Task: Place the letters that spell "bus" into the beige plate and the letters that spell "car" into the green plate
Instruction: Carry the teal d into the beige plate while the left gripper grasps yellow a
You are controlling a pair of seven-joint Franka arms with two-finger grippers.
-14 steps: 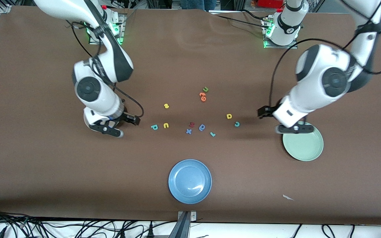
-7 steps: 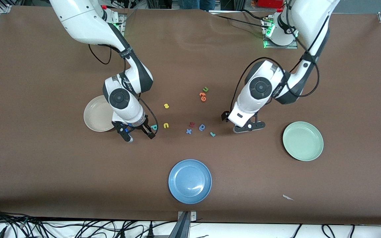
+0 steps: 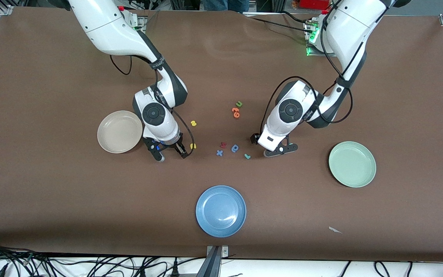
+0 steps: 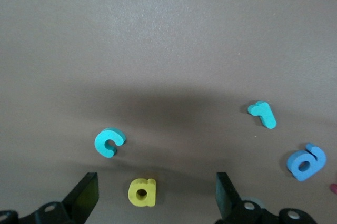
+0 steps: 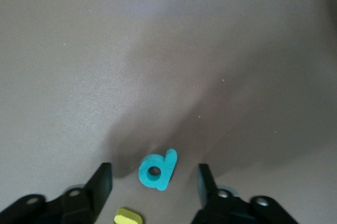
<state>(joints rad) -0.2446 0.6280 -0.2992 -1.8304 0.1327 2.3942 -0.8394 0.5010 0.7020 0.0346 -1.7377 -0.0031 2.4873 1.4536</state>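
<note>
The left gripper grabs the yellow a by the rounded body around its hole (image 4: 141, 193) next, to carry it toward the green plate.
My right gripper (image 3: 172, 156) stands open, low over the table beside the beige plate (image 3: 117, 132). The teal d (image 5: 157, 170) lies between its fingers, untouched, and the arm hides it in the front view. Close by are the yellow u (image 3: 193, 146) and, farther from the front camera, the yellow s (image 3: 193, 123). My left gripper (image 3: 281, 151) is open wide over the yellow a (image 4: 142, 191), which lies between its fingers, with the teal c (image 4: 109, 142) just ahead. The teal r (image 3: 247, 156) lies beside it. The green plate (image 3: 352, 164) sits toward the left arm's end.
A blue plate (image 3: 220, 211) sits nearest the front camera. Mid-table lie a blue round letter (image 3: 235, 148), a red letter (image 3: 223, 145) and a blue x (image 3: 219, 153). An orange letter (image 3: 235, 112) and a green u (image 3: 238, 104) lie farther back.
The right gripper moved off the beige plate to straddle the teal d, and its fingers narrowed. The left gripper came down over the yellow a and teal c.
</note>
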